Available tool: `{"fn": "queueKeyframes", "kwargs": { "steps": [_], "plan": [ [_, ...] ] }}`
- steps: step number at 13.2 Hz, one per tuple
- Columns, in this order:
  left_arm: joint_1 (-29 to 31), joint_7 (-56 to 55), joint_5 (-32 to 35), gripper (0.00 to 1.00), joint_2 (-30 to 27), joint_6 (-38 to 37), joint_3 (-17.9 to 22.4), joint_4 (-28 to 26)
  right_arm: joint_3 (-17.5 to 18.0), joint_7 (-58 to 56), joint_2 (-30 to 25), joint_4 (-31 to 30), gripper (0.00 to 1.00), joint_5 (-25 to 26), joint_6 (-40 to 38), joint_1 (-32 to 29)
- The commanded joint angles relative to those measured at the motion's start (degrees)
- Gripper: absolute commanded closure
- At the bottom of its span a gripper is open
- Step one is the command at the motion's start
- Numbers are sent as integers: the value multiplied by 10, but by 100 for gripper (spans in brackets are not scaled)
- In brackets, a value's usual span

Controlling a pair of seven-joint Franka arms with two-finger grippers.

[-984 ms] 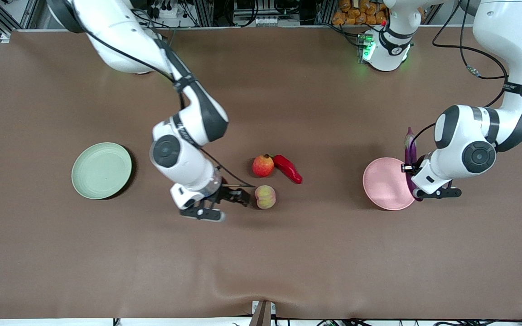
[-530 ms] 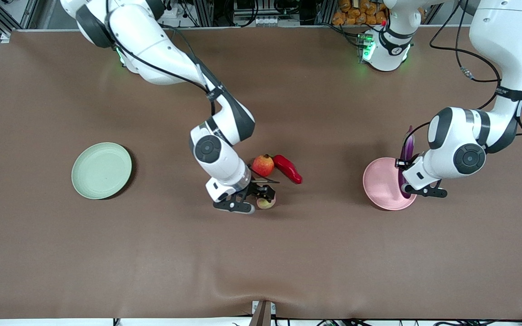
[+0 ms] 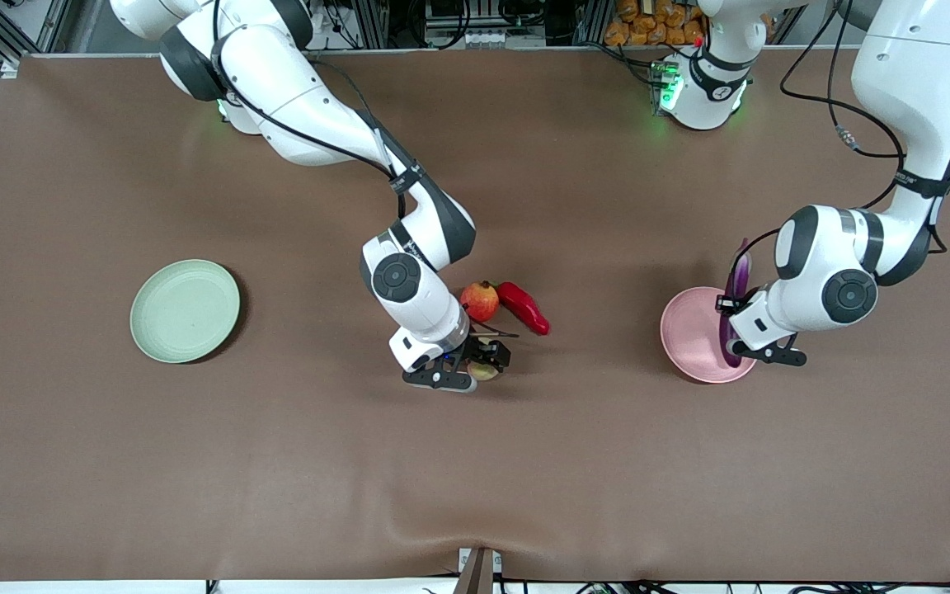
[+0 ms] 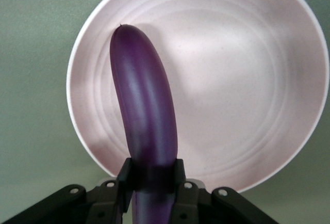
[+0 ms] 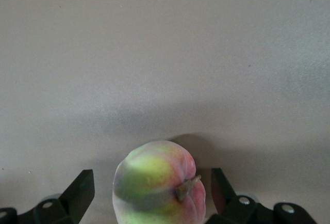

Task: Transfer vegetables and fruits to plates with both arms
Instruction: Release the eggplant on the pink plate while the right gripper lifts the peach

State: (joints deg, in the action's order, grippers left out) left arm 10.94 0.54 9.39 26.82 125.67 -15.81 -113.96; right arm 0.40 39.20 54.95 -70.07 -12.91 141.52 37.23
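Observation:
The peach needs to go to the pale green plate. My right gripper needs to pick up the peach by its rounded sides next.
My left gripper is shut on the long purple eggplant and holds it over the pale pink plate; in the left wrist view the eggplant lies across the pink plate below it. My right gripper is open, low over the yellow-pink peach; in the right wrist view the peach sits between the spread fingers, apart from both. The red pomegranate-like fruit and the red chili pepper lie side by side just farther from the front camera. The pale green plate is bare.
The brown table cover spreads wide around the things. The green plate is toward the right arm's end, the pink plate toward the left arm's end. Both arm bases stand along the table's back edge.
My right gripper has moved from beside the peach to over it, its fingers now on either side. My left gripper has shifted the eggplant a little farther over the pink plate.

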Motion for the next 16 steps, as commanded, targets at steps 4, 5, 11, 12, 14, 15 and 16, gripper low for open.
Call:
{"fn": "queueKeyframes", "kwargs": {
  "steps": [4, 5, 11, 12, 14, 15, 16],
  "plan": [
    [7, 10, -8, 49, 6, 6, -6, 3, -10, 5, 30, 24, 0, -3, -4, 22],
    [7, 10, -9, 27, 5, 6, -6, 3, -10, 3, 30, 23, 7, 8, -4, 23],
    [5, 9, -34, 0, -31, -11, -5, 36, -4, 2, 6, 27, 100, 82, -61, -2],
    [5, 8, -35, 0, -47, -37, -5, 57, -1, 1, -7, 27, 100, 78, -97, -16],
    [5, 5, -35, 0, -66, -120, -6, 124, 18, -3, -41, 32, 100, 76, -173, -57],
    [5, 4, -36, 0, -67, -181, -5, 175, 34, -19, -58, 32, 100, 72, -212, -88],
    [6, 3, -36, 0, -66, -251, -5, 226, 52, -43, -79, 32, 100, 72, -256, -123]
  ]
}}
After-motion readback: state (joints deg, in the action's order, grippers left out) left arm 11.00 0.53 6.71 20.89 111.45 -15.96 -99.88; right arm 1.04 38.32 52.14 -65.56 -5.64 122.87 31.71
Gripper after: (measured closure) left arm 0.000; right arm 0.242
